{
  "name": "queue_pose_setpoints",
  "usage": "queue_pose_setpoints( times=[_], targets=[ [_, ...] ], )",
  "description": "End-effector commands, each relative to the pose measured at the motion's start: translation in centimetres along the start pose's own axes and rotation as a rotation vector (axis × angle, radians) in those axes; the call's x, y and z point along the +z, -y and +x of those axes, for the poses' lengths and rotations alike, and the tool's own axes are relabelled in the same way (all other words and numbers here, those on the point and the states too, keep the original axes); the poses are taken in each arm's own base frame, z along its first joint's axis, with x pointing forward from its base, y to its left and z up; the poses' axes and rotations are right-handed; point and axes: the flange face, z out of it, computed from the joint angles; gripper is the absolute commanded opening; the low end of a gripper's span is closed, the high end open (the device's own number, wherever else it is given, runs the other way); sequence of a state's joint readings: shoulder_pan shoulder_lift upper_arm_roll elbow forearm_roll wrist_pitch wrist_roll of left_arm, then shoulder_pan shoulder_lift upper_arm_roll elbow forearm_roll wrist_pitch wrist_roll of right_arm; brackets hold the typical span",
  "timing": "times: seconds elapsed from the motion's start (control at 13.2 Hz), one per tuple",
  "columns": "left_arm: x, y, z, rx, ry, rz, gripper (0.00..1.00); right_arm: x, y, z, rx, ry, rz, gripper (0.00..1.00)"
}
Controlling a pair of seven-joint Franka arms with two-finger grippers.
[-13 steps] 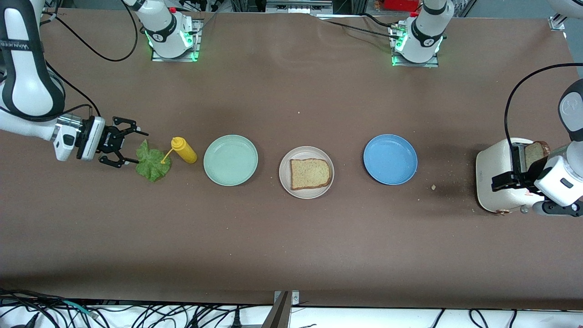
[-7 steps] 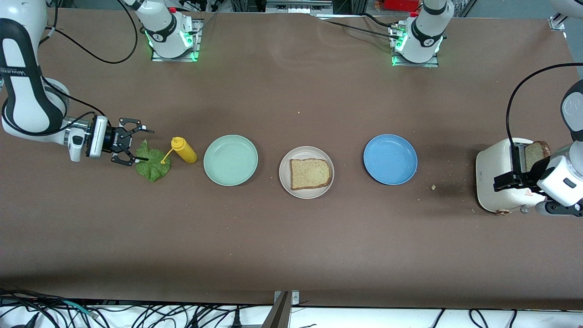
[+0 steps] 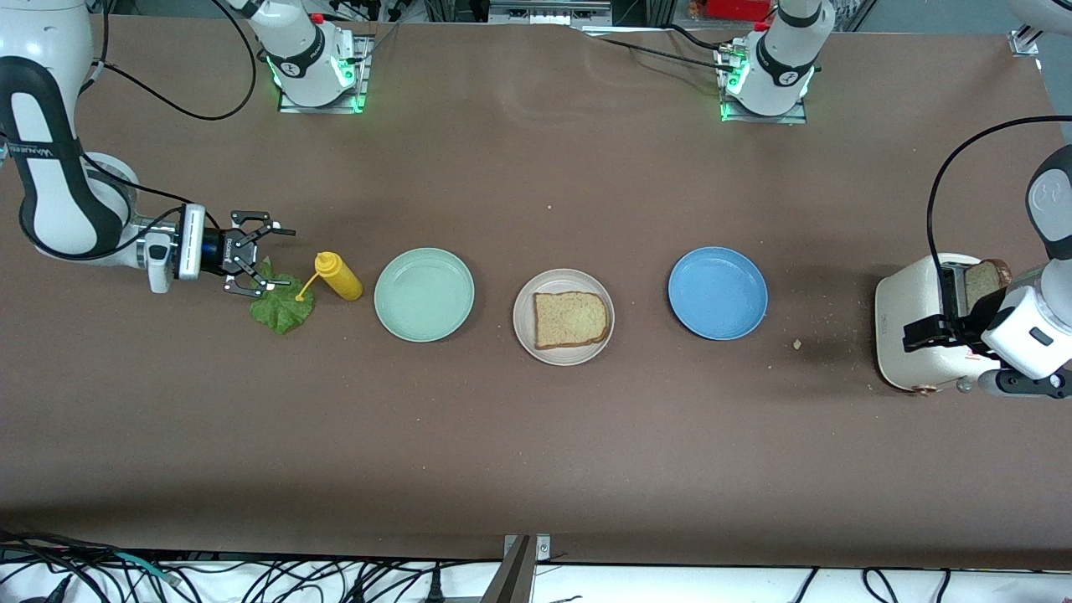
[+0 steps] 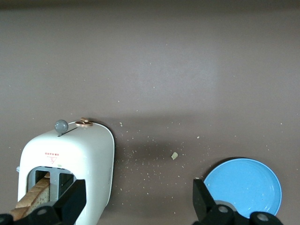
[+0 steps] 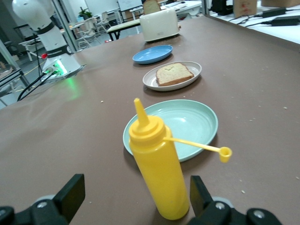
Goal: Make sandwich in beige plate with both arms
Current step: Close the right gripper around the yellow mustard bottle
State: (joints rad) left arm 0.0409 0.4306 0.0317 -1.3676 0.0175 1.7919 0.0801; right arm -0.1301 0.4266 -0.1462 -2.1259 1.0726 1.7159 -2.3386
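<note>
I need to grab the squeeze bottle next with my right gripper by its straight-sided body below the cap (image 5: 162,180), because the bottle's top slopes into a thin nozzle (image 5: 140,112).
One brown bread slice (image 3: 570,319) lies on the beige plate (image 3: 526,335) at mid-table; both also show in the right wrist view, the slice (image 5: 173,73) on the plate (image 5: 150,82). A second slice (image 3: 986,280) stands in the white toaster (image 3: 917,322), also seen in the left wrist view (image 4: 32,199). A green lettuce leaf (image 3: 285,310) lies on the table at the right arm's end. My right gripper (image 3: 272,260) is open and empty, low over the leaf's edge, its fingers pointing at the yellow bottle (image 5: 159,173). My left gripper (image 3: 955,322) is open and empty over the toaster (image 4: 89,154).
A yellow squeeze bottle (image 3: 339,278) stands between the lettuce and a mint green plate (image 3: 424,294). A blue plate (image 3: 718,292) lies between the beige plate and the toaster. Crumbs (image 3: 796,343) lie near the toaster.
My right gripper has moved along the table toward the yellow bottle, onto the edge of the lettuce leaf, still open. The left arm has barely moved.
</note>
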Motion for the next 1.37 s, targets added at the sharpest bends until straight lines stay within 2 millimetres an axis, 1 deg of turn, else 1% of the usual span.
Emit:
queue_pose_setpoints(
  times=[0.0,0.15,0.23,0.38,0.46,0.53,0.61,0.68,0.76,0.84,0.91,0.99,1.06,1.22,1.29],
  targets=[
    [-0.1,-0.2,-0.2,0.004,0.006,0.024,1.0,1.7,-0.7,-1.3,-0.065,-0.045,0.021,0.99],
    [-0.1,-0.2,-0.2,0.004,0.005,0.024,1.0,3.2,-1.8,-1.9,-0.109,-0.076,0.032,0.99],
    [-0.1,-0.3,-0.2,0.006,0.004,0.024,1.0,3.6,-2.4,-2.0,-0.126,-0.098,0.025,0.99],
    [0.0,-0.5,-0.1,0.007,0.004,0.024,1.0,4.3,-2.5,-2.1,-0.14,-0.119,0.026,0.99],
    [0.0,-0.4,-0.1,0.006,0.004,0.024,1.0,5.0,-2.6,-2.2,-0.158,-0.137,0.027,0.99],
    [-0.1,-0.4,0.0,0.007,0.003,0.025,1.0,5.7,-2.4,-2.9,-0.153,-0.148,0.039,0.99],
    [-0.1,-0.4,0.0,0.006,0.003,0.025,1.0,6.7,-2.0,-4.1,-0.126,-0.178,0.063,0.99],
    [0.1,-0.6,-0.1,0.006,0.006,0.024,1.0,7.3,-2.0,-4.6,-0.119,-0.206,0.064,0.99],
    [0.1,-0.6,-0.1,0.006,0.007,0.024,1.0,7.4,-2.0,-4.6,-0.123,-0.219,0.055,0.99],
    [0.1,-0.6,-0.1,0.004,0.007,0.025,1.0,7.5,-2.1,-4.5,-0.126,-0.222,0.056,0.92],
    [0.1,-0.6,-0.1,0.003,0.006,0.024,1.0,7.5,-2.3,-4.2,-0.133,-0.222,0.056,0.65],
    [0.2,-0.6,-0.1,0.003,0.009,0.023,1.0,7.3,-2.9,-3.6,-0.148,-0.22,0.054,0.36],
    [0.2,-0.7,-0.1,0.003,0.01,0.025,1.0,7.4,-3.4,-2.9,-0.166,-0.222,0.057,0.18],
    [0.2,-0.5,-0.1,0.003,0.009,0.025,1.0,7.3,-4.1,-1.5,-0.178,-0.236,0.074,0.0],
    [0.2,-0.6,-0.1,0.003,0.009,0.025,1.0,7.3,-4.2,-1.3,-0.158,-0.244,0.081,0.0]
  ],
)
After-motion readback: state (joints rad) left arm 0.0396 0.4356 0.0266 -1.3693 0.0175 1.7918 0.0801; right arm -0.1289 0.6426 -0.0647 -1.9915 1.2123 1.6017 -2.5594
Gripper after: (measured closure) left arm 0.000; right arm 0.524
